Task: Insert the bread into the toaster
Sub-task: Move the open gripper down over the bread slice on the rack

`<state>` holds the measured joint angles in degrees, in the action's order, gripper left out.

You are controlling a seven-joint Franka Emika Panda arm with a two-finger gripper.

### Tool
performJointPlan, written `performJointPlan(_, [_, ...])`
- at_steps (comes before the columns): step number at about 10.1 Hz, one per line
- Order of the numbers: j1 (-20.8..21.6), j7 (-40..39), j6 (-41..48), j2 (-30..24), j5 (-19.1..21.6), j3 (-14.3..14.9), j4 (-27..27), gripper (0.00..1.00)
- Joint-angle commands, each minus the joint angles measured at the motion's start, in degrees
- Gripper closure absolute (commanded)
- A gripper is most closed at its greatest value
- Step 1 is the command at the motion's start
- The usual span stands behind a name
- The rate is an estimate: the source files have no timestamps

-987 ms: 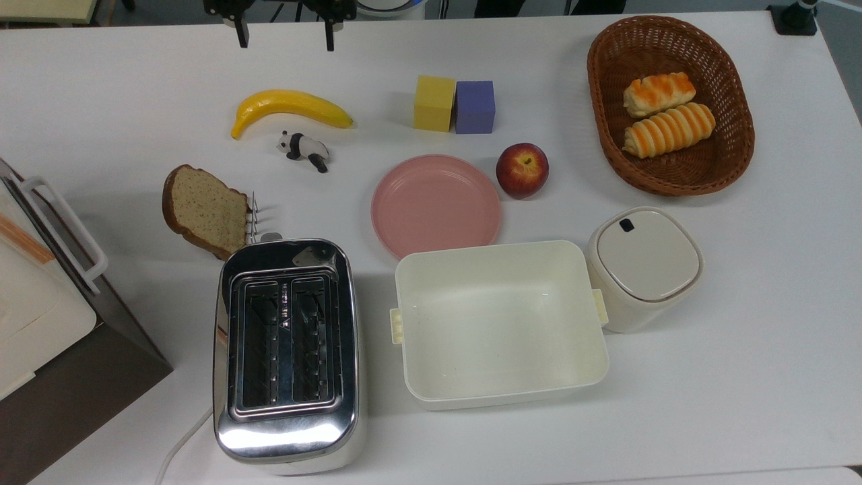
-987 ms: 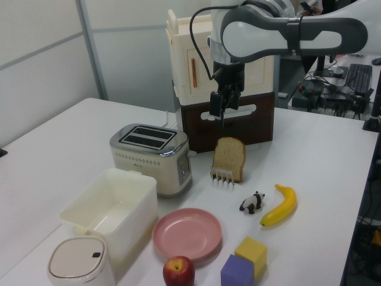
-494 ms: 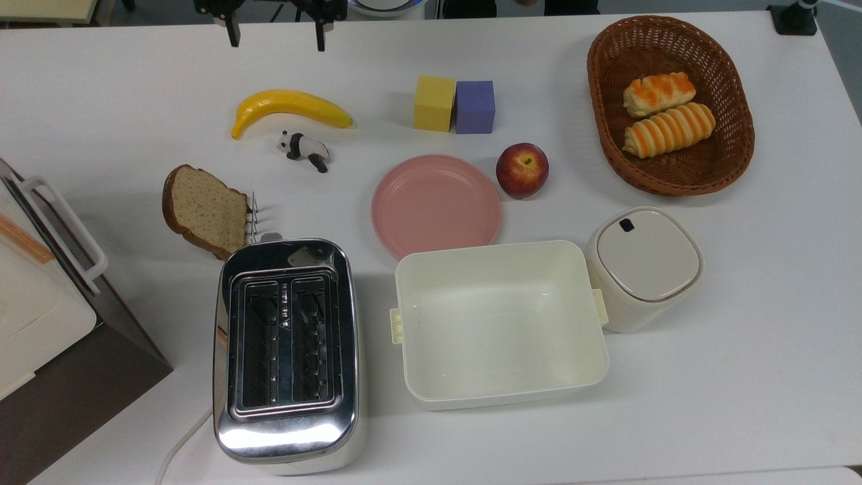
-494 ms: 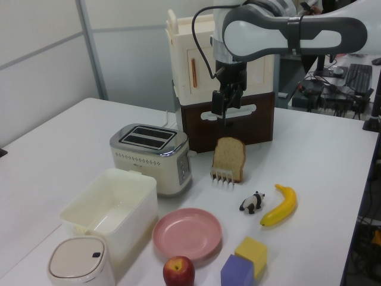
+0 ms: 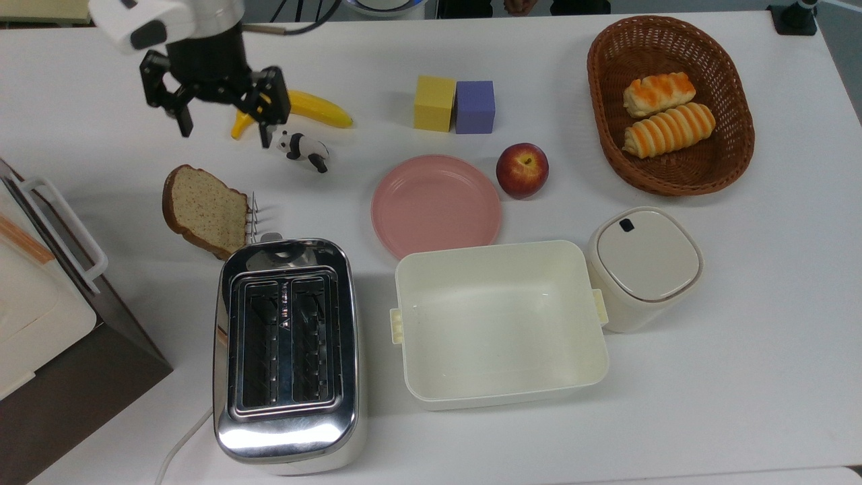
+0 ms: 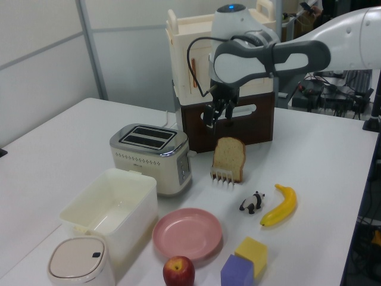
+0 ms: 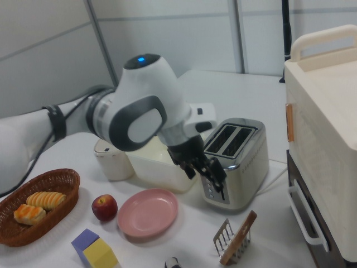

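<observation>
The bread should next be grabbed by its free top edge (image 6: 230,140) with the robot's gripper, because the wire rack (image 6: 222,176) holds the lower part of the bread.
The bread (image 5: 204,210) is a speckled brown slice standing on edge against a small wire rack (image 5: 255,217), just past the toaster's far end in the top view. The chrome two-slot toaster (image 5: 286,350) has both slots bare. My gripper (image 5: 225,131) hangs open above the table, between the banana and the bread, with nothing between its fingers. In the left view the gripper (image 6: 215,117) sits above the bread (image 6: 229,158), apart from it, with the toaster (image 6: 152,156) to the left view's left. In the right view the gripper (image 7: 217,180) is in front of the toaster (image 7: 234,162), above the bread (image 7: 240,237).
A banana (image 5: 316,111) and a toy panda (image 5: 304,149) lie close to the gripper. A pink plate (image 5: 436,205), apple (image 5: 522,170), two cubes (image 5: 454,104), cream tub (image 5: 498,323), lidded canister (image 5: 643,266) and basket (image 5: 731,162) of rolls lie further right. A cream and brown appliance (image 5: 47,316) stands at the top view's left.
The gripper has come down from the top view's upper edge towards the bread, now partly covering the banana. In the left view it has dropped and turned. Nothing on the table moved.
</observation>
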<state>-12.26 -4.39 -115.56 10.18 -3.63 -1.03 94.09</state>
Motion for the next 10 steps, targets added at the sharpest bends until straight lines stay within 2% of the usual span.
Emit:
performJointPlan(1, [-1.0, 1.49, -1.6, 1.59, -1.11, 1.64, 0.13, 0.0])
performJointPlan(3, [-2.15, 1.58, -1.69, 2.56, -1.29, 3.22, 0.13, 0.0])
performJointPlan(7, [-4.44, 2.46, -7.56, 7.83, -6.02, 3.58, 0.13, 0.0])
performJointPlan(10, [-4.52, 2.46, -8.45, 8.72, -7.44, 3.4, 0.22, 0.0])
